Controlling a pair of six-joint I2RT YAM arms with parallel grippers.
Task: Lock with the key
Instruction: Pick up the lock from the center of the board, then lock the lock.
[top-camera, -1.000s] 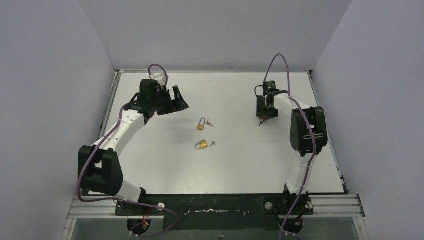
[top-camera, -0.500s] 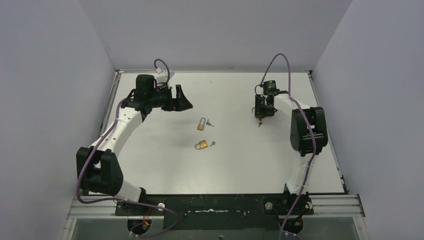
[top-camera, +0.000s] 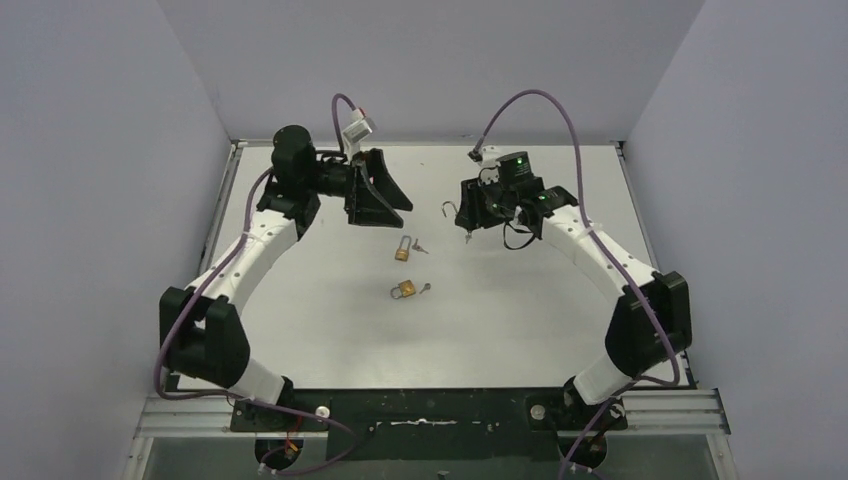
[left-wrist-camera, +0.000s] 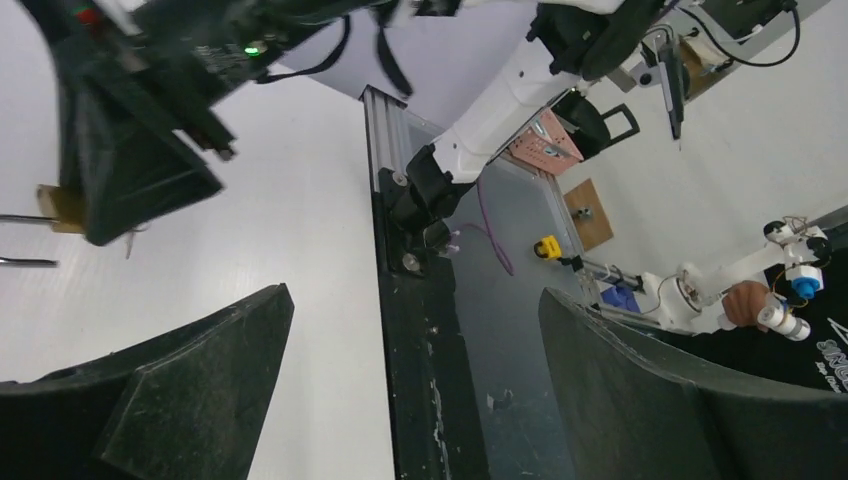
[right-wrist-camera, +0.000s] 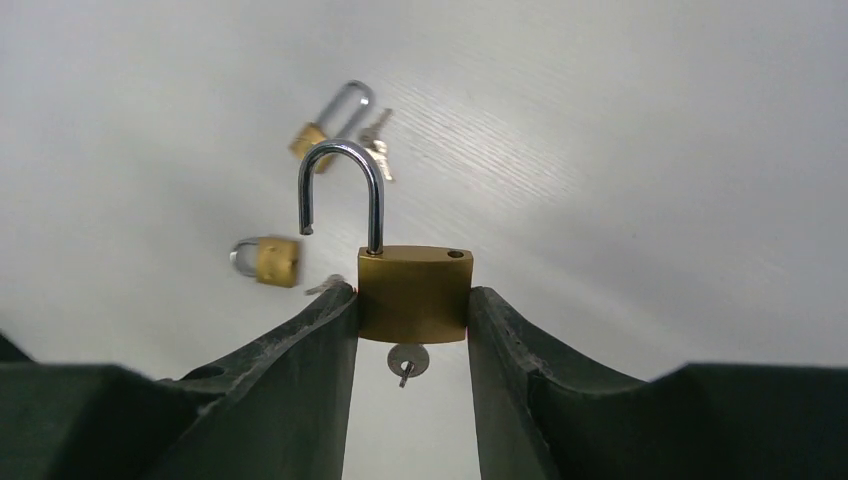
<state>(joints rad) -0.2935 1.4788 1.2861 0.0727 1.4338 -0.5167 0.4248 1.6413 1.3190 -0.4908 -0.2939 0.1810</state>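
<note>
My left gripper needs to hold the padlock's steel shackle by its curved end next, because the shackle's loose end is still turned away from its hole in the brass body, which my right gripper holds.
My right gripper is shut on the brass body of a padlock. The padlock's steel shackle stands swung open, and a key sits in the padlock's underside. In the top view the right gripper holds this padlock above the back middle of the table, shackle pointing left. My left gripper is open and empty, raised a short way to the left and facing it. Past the wide-open left gripper, at the upper left of its wrist view, I see the right gripper with the lock.
Two more brass padlocks lie on the white table: a long-shackled one with keys, and a small one with a key. Both also show in the right wrist view, long-shackled and small. Grey walls surround the table.
The right arm has swung left toward the table's middle and lifted the padlock with it. The left gripper has risen, moved right and turned toward the right gripper.
</note>
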